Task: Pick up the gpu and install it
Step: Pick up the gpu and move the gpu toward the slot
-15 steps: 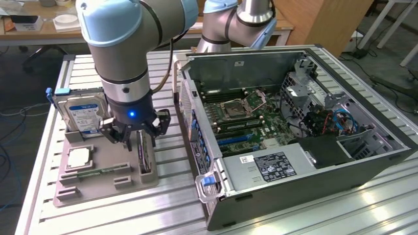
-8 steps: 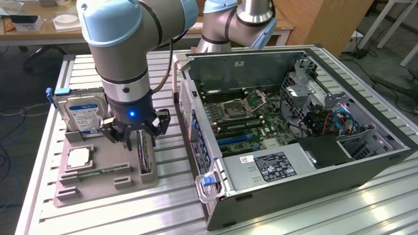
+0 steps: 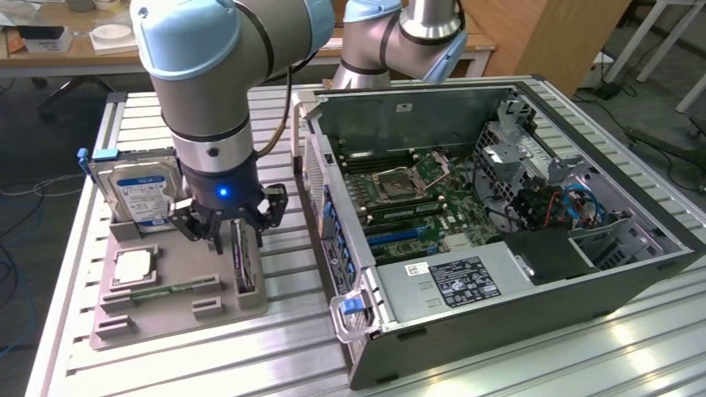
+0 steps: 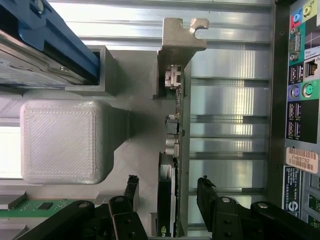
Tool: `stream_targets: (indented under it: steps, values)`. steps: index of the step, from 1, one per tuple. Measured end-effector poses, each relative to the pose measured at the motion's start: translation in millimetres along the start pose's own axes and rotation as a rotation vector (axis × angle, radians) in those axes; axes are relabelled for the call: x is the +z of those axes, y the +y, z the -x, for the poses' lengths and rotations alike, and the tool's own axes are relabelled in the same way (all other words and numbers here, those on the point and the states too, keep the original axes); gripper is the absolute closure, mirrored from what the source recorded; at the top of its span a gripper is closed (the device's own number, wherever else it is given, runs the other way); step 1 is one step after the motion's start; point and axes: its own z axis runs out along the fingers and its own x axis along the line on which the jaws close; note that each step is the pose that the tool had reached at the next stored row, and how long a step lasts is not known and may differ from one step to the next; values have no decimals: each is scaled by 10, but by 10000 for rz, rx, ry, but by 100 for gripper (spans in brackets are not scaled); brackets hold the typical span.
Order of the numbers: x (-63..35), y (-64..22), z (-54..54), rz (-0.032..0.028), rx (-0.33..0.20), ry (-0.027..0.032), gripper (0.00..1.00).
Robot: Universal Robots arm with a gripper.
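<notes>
My gripper's fingers are beside both sides of the GPU (image 4: 176, 145) in the grey holder tray (image 4: 142, 117) and would catch the GPU, so it is time to close now.
The gpu (image 3: 245, 266) stands on its edge in a slot of the grey holder tray (image 3: 165, 310), on the side nearest the computer case. My gripper (image 3: 235, 230) hangs right over it, open. In the wrist view the gpu (image 4: 176, 145) appears edge-on, with its silvery bracket (image 4: 181, 37) at one end and a dark face toward one finger. My gripper (image 4: 168, 184) straddles the card, one black fingertip (image 4: 132, 184) on each side. A small gap shows between each fingertip and the card.
The tray also holds a hard drive (image 3: 138, 194) with a blue rail, a processor (image 3: 135, 266) and a green memory stick (image 3: 168, 291). The open computer case (image 3: 617, 281) lies at the exterior view's right, motherboard (image 3: 425, 207) exposed. Its rear port panel (image 4: 302, 75) is close beside the gpu.
</notes>
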Motion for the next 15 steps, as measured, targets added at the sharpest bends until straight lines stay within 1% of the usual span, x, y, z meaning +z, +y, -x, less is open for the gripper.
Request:
stream_targets:
  steps: [4,5,6,7,8,11,12,15]
  values:
    - [0,0,0,1,0,-1,41]
    - [1,0,0,1,0,-1,43]
    - [0,0,0,1,0,-1,49]
    - [0,0,0,1,0,0,49]
    - [0,0,0,1,0,-1,56]
    - [0,0,0,1,1,-1,57]
    - [1,0,0,1,0,-1,65]
    - [1,0,0,1,0,-1,65]
